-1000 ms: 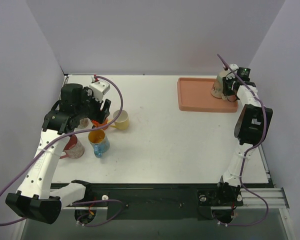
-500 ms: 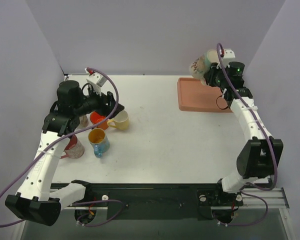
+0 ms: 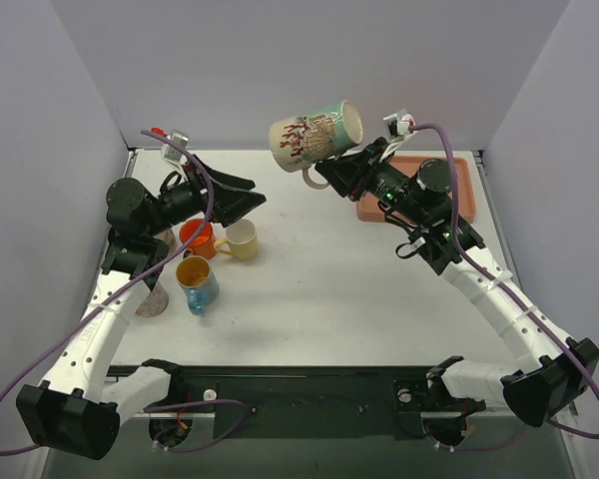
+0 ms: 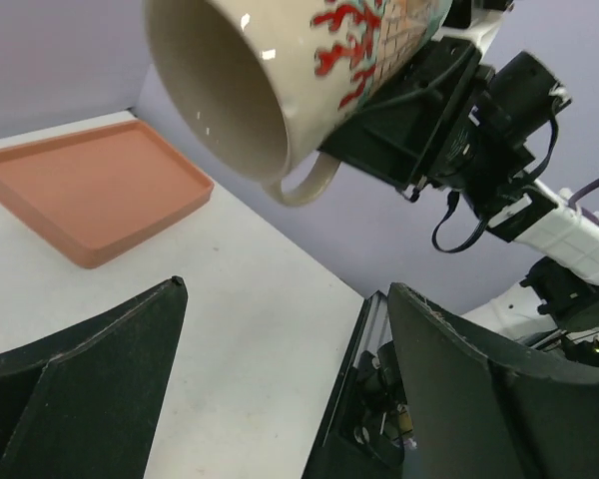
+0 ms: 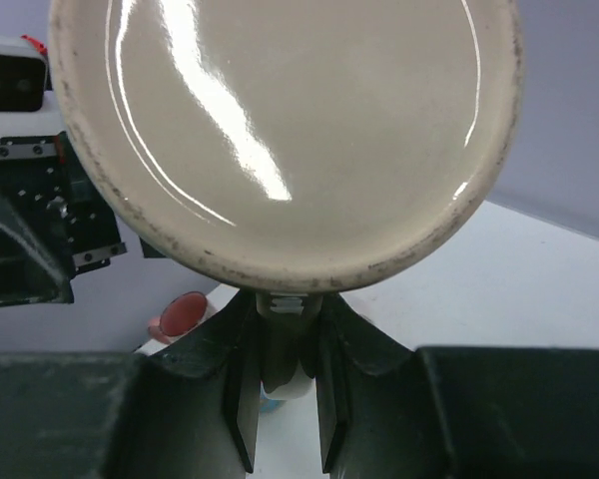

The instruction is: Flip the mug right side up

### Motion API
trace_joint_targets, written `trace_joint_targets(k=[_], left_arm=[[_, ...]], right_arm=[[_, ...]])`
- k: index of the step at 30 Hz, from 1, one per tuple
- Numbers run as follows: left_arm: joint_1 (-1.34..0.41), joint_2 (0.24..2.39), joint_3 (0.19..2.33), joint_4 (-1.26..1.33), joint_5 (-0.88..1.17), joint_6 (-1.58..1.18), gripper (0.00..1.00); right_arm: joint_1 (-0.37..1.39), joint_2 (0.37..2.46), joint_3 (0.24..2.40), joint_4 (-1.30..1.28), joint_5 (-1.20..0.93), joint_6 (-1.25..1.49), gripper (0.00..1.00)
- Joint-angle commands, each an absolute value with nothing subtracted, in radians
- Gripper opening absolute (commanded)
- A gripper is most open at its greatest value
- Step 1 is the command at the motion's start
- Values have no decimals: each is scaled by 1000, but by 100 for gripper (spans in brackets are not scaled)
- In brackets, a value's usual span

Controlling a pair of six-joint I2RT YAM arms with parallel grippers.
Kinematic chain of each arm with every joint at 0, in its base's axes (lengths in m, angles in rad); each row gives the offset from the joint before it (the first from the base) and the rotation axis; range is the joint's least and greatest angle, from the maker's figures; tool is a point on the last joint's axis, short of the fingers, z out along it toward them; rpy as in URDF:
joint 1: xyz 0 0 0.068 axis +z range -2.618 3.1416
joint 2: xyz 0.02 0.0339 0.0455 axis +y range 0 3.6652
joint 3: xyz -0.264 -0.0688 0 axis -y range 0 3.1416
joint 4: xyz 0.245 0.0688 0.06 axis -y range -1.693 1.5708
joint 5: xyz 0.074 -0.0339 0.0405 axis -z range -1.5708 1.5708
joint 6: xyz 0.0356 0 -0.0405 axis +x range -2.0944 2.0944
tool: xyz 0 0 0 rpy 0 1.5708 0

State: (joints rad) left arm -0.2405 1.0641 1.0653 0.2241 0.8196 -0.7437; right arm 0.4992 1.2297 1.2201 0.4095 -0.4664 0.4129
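Note:
My left gripper pinches the mug's rim at its opening next, since this leaves the mug's base free to set the mug right side up.
The mug is cream with red patterns. It hangs on its side high above the back middle of the table, mouth toward the left. My right gripper is shut on its handle. The right wrist view shows the mug's base and the handle pinched in my right gripper. My left gripper is open and empty, raised over the left cluster of mugs and pointing right. The left wrist view shows the mug's open mouth above my left gripper.
A salmon tray lies at the back right; it also shows in the left wrist view. An orange mug, a yellow mug and a blue mug stand at the left, with a red cup behind the left arm.
My right gripper has lifted the mug off the tray and swung it left and up, tipping it onto its side. My left gripper has risen and turned toward the right.

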Motion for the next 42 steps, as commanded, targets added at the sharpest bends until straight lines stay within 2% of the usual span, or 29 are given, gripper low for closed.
trace_joint_targets(k=[1,12,14,16,17,18,19,21,22,23,24,25,26,29,31,34,37,42], left_arm=[[-239,1039,1072,482,838,-910,93],[-238,1045,1104,477,792,-937,94],[-241,1045,1109,479,790,-940,82],[-241,1045,1117,456,782,-946,45],[-239,1043,1123,440,772,-946,18],[-241,1042,1121,414,769,-945,6],[-239,1035,1121,404,762,-943,0],[-238,1025,1118,345,738,-905,0],[-238,1020,1121,271,723,-887,0],[-239,1019,1124,217,689,-829,0],[-239,1017,1140,108,671,-781,0],[-242,1020,1150,28,614,-696,0],[-248,1029,1182,-144,573,-643,0],[-322,1064,1239,-470,364,-436,0],[-392,1080,1258,-572,242,-379,0],[-445,1103,1230,-647,137,-452,0],[-483,1166,1207,-680,123,-551,0],[-554,1301,1301,-874,13,-557,0]], right_arm=[[572,1151,1212,630,-449,466,0],[724,1143,1183,638,-485,459,0],[739,1160,1183,635,-492,465,0],[741,1184,1175,652,-514,489,0],[741,1204,1167,658,-517,505,0],[741,1210,1161,654,-518,506,0],[741,1219,1151,634,-517,496,0],[739,1227,1131,568,-502,468,0],[738,1227,1126,545,-479,460,3],[733,1221,1117,478,-463,437,21],[727,1210,1114,441,-436,425,33],[716,1200,1106,366,-419,401,59],[710,1178,1095,324,-391,390,90],[669,1106,1065,127,-243,312,91],[637,1039,1036,28,-133,267,91],[572,951,999,-60,-17,235,92],[558,911,986,-89,90,203,93],[555,897,1014,-155,107,187,93]])
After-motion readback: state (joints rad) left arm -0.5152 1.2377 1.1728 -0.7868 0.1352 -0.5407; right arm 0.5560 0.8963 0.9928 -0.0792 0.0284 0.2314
